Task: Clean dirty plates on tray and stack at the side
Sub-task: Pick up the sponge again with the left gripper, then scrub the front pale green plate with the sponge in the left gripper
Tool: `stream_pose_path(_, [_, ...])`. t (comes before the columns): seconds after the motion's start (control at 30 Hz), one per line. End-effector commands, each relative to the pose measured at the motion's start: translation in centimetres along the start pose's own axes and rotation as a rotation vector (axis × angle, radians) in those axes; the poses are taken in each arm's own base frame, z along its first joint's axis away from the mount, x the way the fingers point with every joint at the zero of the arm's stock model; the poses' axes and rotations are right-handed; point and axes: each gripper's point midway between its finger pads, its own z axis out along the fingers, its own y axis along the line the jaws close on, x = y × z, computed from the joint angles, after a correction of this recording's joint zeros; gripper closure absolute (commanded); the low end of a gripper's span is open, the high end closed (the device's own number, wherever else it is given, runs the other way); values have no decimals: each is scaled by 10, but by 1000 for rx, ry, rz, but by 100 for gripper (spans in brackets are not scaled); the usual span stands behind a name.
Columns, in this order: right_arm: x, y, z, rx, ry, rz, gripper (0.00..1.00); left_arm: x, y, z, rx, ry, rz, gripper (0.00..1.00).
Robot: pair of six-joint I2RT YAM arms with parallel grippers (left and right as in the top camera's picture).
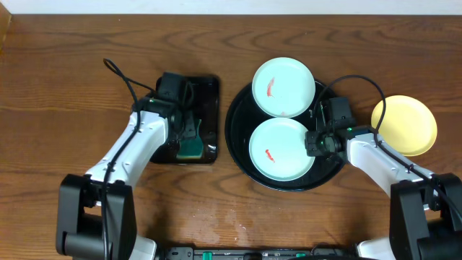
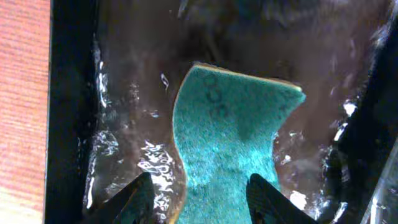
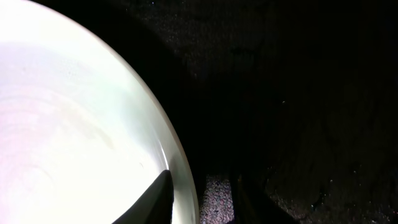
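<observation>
The right gripper is ready to close on the near plate's rim (image 1: 310, 143) (image 3: 188, 187) now. Its fingers are on both sides of the plate's rim, one over the near plate and one outside, so they would hold the plate's rim.
On the round black tray (image 1: 232, 124) lie two mint-green plates, a far plate (image 1: 283, 87) and a near plate (image 1: 281, 149), each with a small red smear. A pale yellow plate (image 1: 404, 125) rests on the table to the right of the tray. My right gripper (image 1: 312, 141) is at the near plate's right rim. In the right wrist view it (image 3: 202, 186) stands open astride that rim (image 3: 180, 155), one finger over the plate, the other outside with a gap. My left gripper (image 2: 202, 190) is open over the green sponge (image 2: 230, 137), which lies loose between its fingers.
The sponge lies in a wet rectangular black tray (image 1: 210, 94) left of the round tray, with raised black walls (image 2: 71, 112) close to my left fingers. Bare wooden table (image 1: 65, 87) surrounds both trays. A cable (image 1: 354, 79) loops above my right arm.
</observation>
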Motion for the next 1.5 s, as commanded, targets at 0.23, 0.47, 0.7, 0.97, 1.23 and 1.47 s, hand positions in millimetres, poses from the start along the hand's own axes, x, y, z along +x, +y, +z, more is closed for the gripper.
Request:
stream_pose_path(0.23, [4,-5,3,12,20,-5,69,23,-15,38,39,89,36,50])
stream_pose_path(0.47, [6,-5,3,13,29,-4,69,33,-12,57,13,144,40,92])
stream_pose_path(0.7, [3,-5,3,11,16,-7,72,19,-17,29,25,117,39,93])
stream_pose_path(0.97, [-6,-3,3,7,-21,-94,76,-1,-38,-48,149,24,46,93])
stream_pose_path(1.23, [5,-3,3,7,25,143,99,21,-90,-81,295,9,104,92])
stream_pose_path(1.47, [12,-10,3,50,45,316,99,44,-142,-69,340,39,142,93])
